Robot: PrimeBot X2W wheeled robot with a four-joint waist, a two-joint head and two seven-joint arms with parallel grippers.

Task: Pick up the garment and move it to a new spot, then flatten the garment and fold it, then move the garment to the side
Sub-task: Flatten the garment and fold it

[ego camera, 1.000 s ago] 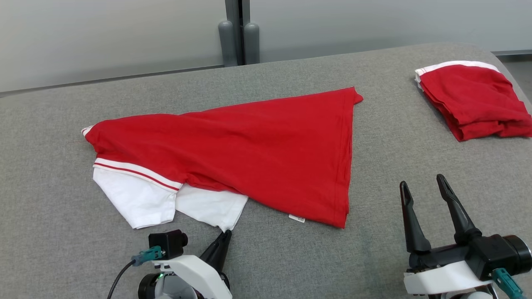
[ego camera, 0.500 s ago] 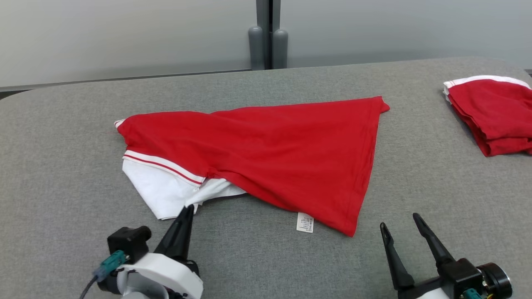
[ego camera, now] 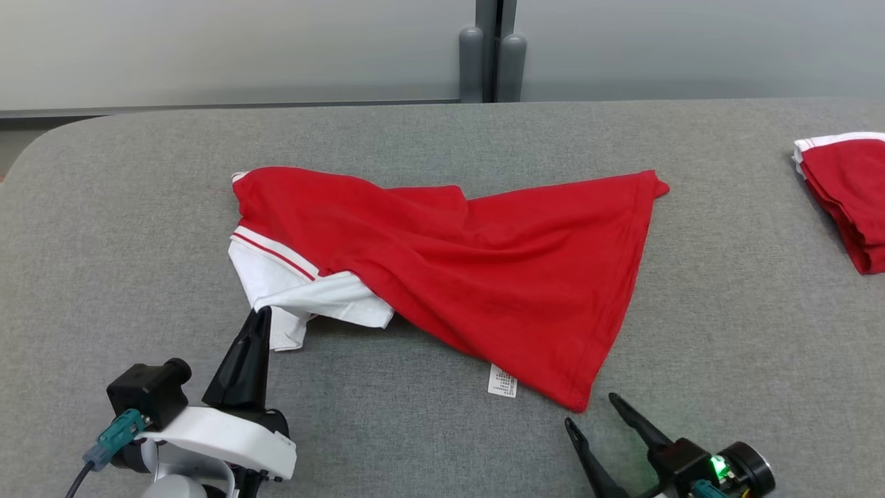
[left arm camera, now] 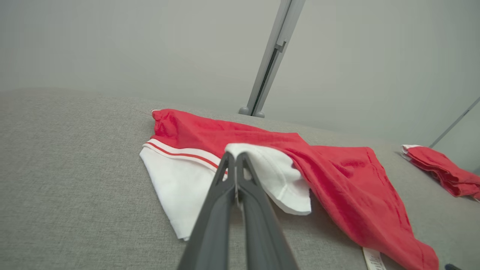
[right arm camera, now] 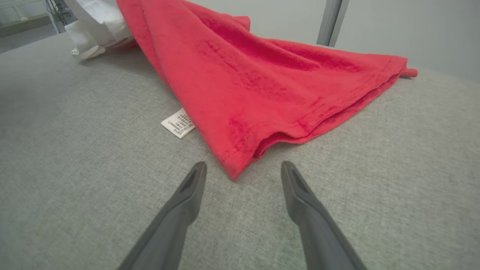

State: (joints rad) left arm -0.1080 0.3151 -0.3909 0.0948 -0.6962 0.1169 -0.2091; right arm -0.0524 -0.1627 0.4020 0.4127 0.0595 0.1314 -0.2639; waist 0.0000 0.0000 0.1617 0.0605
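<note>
My right gripper next needs to take hold of the garment (ego camera: 484, 277) by its hem corner (ego camera: 577, 400) beside the care label, where the garment's open hem arches up.
The garment (ego camera: 484, 277) is a red shirt with white sleeves, lying crumpled across the middle of the grey padded table (ego camera: 104, 242). My left gripper (ego camera: 261, 315) is shut on the edge of a white sleeve (ego camera: 325, 297), which is drawn to a point at its tips. In the left wrist view the closed fingers (left arm camera: 225, 187) pinch that sleeve (left arm camera: 277, 172) slightly off the table. My right gripper (ego camera: 591, 410) stands open just short of the garment's near red hem corner (right arm camera: 234, 168), which lies between its fingertips (right arm camera: 195, 176), apart from them.
A second red garment (ego camera: 843, 200), folded, lies at the table's far right edge. A white care label (ego camera: 502, 380) sticks out from the near hem. A grey wall with a vertical post (ego camera: 491, 48) runs behind the table.
The head camera has turned left. My left gripper closed on the white sleeve and drew it left, bunching the shirt's upper part. The right gripper stayed open and now sits close to the hem corner.
</note>
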